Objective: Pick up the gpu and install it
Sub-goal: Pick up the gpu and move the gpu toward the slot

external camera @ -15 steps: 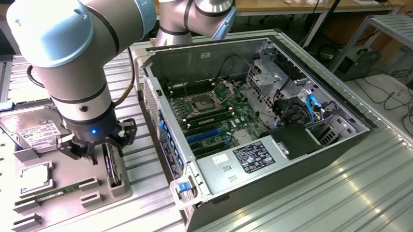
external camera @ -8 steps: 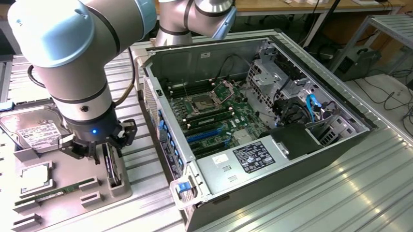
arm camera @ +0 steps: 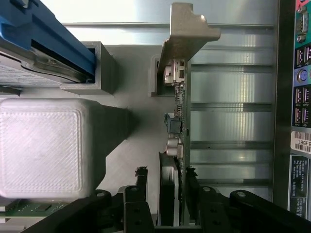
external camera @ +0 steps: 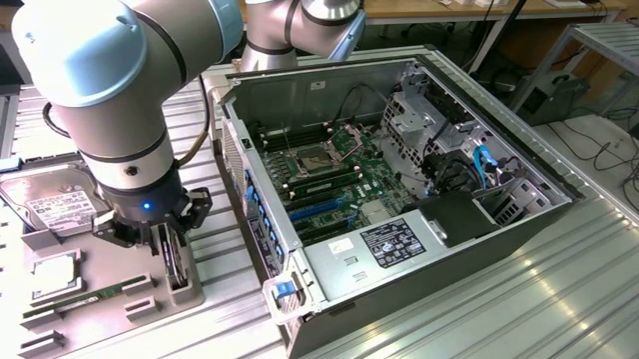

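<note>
I need to install the GPU [arm camera: 177, 97] in the case, so I should next use my gripper to grab the GPU's fan-shroud end [arm camera: 169, 187] opposite the metal bracket.
The gpu [arm camera: 177, 97] is a thin dark card standing on edge in a grey slotted holder [external camera: 185, 288] on the fixture tray. Its pale metal bracket [arm camera: 187, 34] is at the end away from me. My gripper [arm camera: 166, 172] is lowered over the card with one black finger on each side. The fingers are open: one fingertip [arm camera: 191, 174] sits close against the card, while the other stands off with a visible gap. In the exterior view the gripper [external camera: 160, 238] is low over the card [external camera: 178, 268], to the left of the open computer case [external camera: 499, 224].
The case lies on its side with the motherboard [external camera: 330, 187] and its blue slots [external camera: 319, 211] exposed. On the grey tray [external camera: 110, 258] are a silver hard drive [external camera: 50, 198], a green memory stick [external camera: 90, 295] and a square grey block [arm camera: 43, 145]. The case's port panel [arm camera: 301, 97] is close beside the card.
</note>
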Robot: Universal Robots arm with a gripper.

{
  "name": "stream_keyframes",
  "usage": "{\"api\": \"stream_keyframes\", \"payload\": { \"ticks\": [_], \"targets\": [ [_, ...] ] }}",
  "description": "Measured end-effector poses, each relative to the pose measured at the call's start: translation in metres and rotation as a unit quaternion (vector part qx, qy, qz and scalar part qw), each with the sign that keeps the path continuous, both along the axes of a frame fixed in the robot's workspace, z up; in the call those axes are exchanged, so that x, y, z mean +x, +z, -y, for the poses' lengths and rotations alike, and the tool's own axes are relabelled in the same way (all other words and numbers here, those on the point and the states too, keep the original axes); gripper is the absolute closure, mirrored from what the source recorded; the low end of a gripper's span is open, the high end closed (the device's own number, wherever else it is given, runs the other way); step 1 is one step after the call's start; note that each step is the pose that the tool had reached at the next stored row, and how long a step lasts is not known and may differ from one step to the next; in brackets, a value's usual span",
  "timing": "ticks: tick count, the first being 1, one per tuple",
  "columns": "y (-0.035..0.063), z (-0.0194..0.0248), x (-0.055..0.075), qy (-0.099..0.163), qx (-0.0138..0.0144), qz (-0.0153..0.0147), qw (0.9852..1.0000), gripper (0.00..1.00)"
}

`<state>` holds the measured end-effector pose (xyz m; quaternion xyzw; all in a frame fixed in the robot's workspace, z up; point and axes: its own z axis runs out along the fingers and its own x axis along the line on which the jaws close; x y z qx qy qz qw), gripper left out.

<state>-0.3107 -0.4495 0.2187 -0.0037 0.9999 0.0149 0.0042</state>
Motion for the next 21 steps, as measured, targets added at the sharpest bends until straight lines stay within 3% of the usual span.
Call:
{"api": "stream_keyframes", "payload": {
  "ticks": [2,5,21],
  "targets": [
    [0.0,0.0,0.0001,0.0,0.0,0.0,1.0,0.59],
    [0.0,0.0,0.0008,0.0,0.0,0.0,1.0,0.72],
    [0.0,0.0,0.0023,0.0,0.0,0.0,1.0,0.72]
  ]
}}
